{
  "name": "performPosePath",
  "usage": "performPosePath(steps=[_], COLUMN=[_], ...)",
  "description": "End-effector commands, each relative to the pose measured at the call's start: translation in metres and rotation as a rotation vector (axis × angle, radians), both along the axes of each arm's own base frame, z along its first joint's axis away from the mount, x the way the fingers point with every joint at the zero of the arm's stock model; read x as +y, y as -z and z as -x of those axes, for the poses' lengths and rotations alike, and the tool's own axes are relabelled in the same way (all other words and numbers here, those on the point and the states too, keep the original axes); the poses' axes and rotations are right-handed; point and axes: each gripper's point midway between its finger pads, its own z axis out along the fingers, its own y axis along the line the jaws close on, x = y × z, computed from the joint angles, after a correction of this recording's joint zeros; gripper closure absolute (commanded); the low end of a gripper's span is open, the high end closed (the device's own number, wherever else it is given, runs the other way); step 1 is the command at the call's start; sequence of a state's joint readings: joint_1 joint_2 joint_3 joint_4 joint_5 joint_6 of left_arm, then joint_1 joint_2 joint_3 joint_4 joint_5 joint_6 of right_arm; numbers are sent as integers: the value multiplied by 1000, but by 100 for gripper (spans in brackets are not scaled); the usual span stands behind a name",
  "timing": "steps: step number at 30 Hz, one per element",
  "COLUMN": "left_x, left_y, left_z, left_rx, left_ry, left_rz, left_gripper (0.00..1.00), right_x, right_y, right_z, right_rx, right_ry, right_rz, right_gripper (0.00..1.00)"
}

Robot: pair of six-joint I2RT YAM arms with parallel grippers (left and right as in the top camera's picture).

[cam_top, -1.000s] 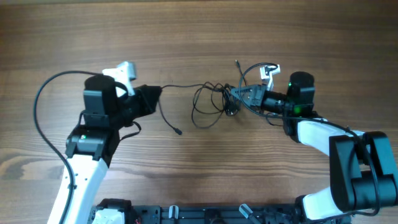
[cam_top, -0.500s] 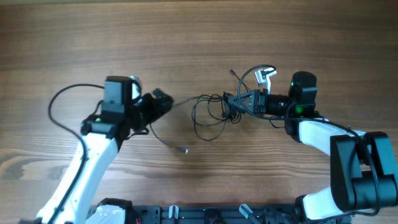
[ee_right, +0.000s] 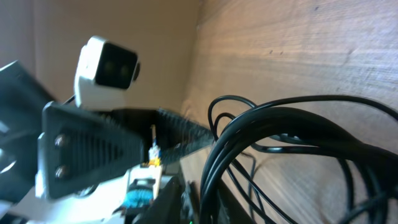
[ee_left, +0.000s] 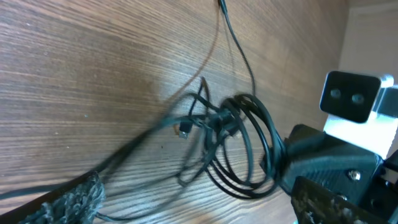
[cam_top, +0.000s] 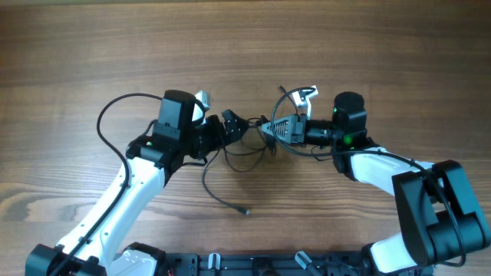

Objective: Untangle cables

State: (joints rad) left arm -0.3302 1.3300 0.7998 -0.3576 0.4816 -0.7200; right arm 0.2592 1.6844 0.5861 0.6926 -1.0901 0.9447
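Note:
I should grip the cables' gathered loops next with my left gripper to untangle them, leaving their loose parts free.
The cables (cam_top: 257,146), thin black wires, lie in a knot of loops at the table's middle, between my two grippers. One strand trails toward the front and ends in a small plug (cam_top: 245,212). My left gripper (cam_top: 232,126) stands wide open just left of the knot. In the left wrist view the loops (ee_left: 242,143) lie ahead of its spread fingers (ee_left: 74,199), which hold nothing. My right gripper (cam_top: 267,129) points left into the knot. In the right wrist view a bundle of loops (ee_right: 280,137) runs down between its close-set jaws (ee_right: 200,205).
The wooden table (cam_top: 245,38) has nothing else on it. The two arms face each other almost tip to tip. Each wrist's white camera shows in the other's view (ee_left: 354,102) (ee_right: 106,65). A thick black arm cable (cam_top: 115,111) arcs beside the left arm.
My left arm has swung right up to the knot, and its gripper has opened and let go of a strand. The right gripper has drifted left with the knot. The loose plug has slid frontward.

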Motion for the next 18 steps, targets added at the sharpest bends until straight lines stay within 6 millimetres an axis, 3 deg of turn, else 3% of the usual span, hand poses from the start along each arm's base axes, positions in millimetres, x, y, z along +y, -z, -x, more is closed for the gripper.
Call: performPosePath(steps=[1,2,3,4,5,11,14,18], left_x=[-5,-5,-5,-5,-5,-7,-18,-39], left_y=[-2,-1,-1,-1,-1,-3,-9,-23], left_z=[3,3,3,3,3,2,1,-4], left_rx=[0,3,3,3,3,43,20,-84], left_ry=[21,20,20,20,20,-28,-14,24], left_rz=[11,10,10,10,10,42,66,79], left_gripper=[9,10,11,11,12,14,15,17], right_x=[-4,-7,-10,-15,-22,-96,-121,-138], right_y=[-4,-4,-4,-5,-4,17,26,34], right_z=[-19,-23,-25,-29,-34,-79,-83,-78], right_rx=[-44,-44,-46,-53,-54,-75,-19,-1], right_ry=[101,119,129,146,170,450,509,528], right_rz=[33,36,35,37,41,168,188,234], right_gripper=[76,68,50,16,0,0,0,0])
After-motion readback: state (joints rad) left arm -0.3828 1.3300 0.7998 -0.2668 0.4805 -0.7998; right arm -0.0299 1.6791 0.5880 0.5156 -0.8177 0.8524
